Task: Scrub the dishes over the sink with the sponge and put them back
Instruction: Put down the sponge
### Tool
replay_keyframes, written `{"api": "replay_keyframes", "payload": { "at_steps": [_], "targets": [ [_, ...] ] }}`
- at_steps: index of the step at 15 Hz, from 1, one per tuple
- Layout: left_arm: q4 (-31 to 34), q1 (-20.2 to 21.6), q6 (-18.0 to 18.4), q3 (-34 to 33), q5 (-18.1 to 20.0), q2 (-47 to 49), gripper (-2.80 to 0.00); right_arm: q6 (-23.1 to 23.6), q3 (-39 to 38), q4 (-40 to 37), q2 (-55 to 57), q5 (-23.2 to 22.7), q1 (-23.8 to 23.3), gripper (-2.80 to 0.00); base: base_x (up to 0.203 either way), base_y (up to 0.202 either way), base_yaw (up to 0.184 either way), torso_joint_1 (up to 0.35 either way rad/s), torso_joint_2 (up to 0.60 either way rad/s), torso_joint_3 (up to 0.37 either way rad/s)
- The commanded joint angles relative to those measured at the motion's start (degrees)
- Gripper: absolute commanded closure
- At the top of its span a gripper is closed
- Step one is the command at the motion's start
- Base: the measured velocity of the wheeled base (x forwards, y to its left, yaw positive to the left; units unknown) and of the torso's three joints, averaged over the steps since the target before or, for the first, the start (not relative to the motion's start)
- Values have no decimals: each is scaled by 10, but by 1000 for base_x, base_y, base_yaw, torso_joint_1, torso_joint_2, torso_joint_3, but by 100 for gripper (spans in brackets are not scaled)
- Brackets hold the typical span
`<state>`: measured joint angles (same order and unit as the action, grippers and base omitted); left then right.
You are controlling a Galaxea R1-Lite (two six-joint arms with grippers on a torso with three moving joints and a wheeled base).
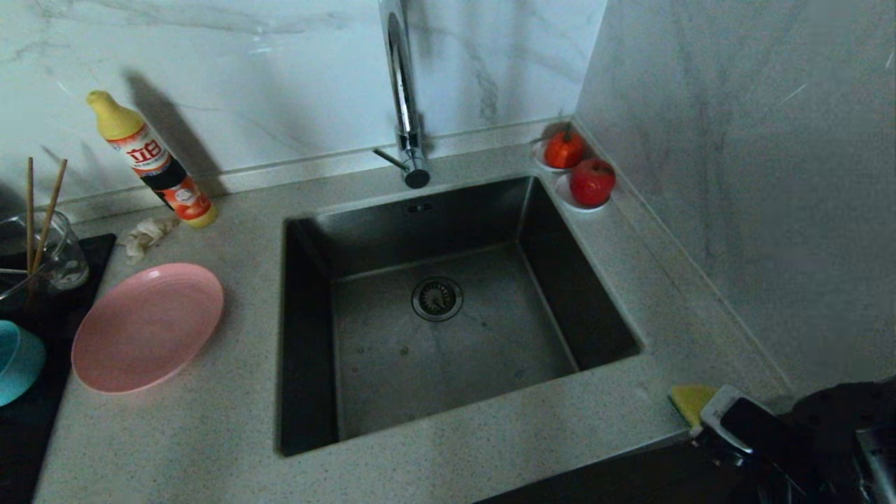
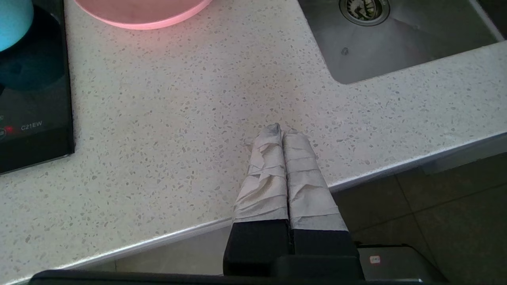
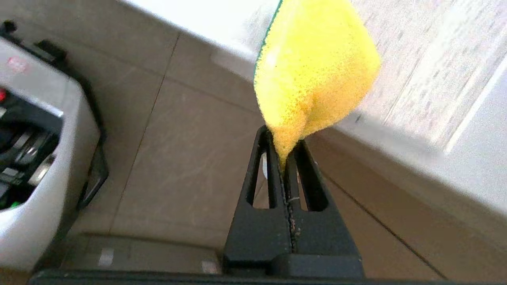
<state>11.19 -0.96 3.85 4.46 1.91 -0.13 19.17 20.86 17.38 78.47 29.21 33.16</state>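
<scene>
The robot's right gripper will stay closed and keep holding the yellow sponge, because the sponge hangs over the counter's front edge and the floor. It should first move about 9 cm across, farther over the counter toward the sink, and only then let go of the sponge.
My right gripper [image 3: 284, 143] is shut on a corner of the yellow sponge [image 3: 315, 65], held at the counter's front right edge; in the head view the sponge [image 1: 691, 402] peeks out beside the arm. The pink plate [image 1: 147, 325] lies on the counter left of the sink [image 1: 434, 350]. The teal bowl [image 1: 17, 360] rests on the black cooktop, and the chopsticks [image 1: 42, 213] stand in a glass cup. My left gripper [image 2: 282, 132] is shut and empty, hovering over the counter's front edge, with the plate's rim [image 2: 142, 18] and the bowl [image 2: 14, 18] beyond it.
A detergent bottle [image 1: 150, 161] leans by the back wall with a paper wad [image 1: 145, 234] beside it. Two red fruits [image 1: 579, 168] sit on small saucers at the sink's back right corner. The faucet [image 1: 404, 98] rises behind the sink. A black cooktop [image 1: 38, 350] is at the left.
</scene>
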Motion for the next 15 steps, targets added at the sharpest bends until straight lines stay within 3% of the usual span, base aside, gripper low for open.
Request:
{"api": "replay_keyframes", "payload": {
  "at_steps": [1, 4, 15],
  "targets": [
    [1, 0, 0, 0, 0, -1, 0, 31, -2, 35, 36, 2, -33, 0, 0, 0, 0, 0, 0, 0],
    [1, 0, 0, 0, 0, 0, 0, 46, 5, 65, 61, -1, -66, 0, 0, 0, 0, 0, 0, 0],
    [1, 0, 0, 0, 0, 0, 0, 68, 56, 131, 139, 0, -83, 0, 0, 0, 0, 0, 0, 0]
  ]
}}
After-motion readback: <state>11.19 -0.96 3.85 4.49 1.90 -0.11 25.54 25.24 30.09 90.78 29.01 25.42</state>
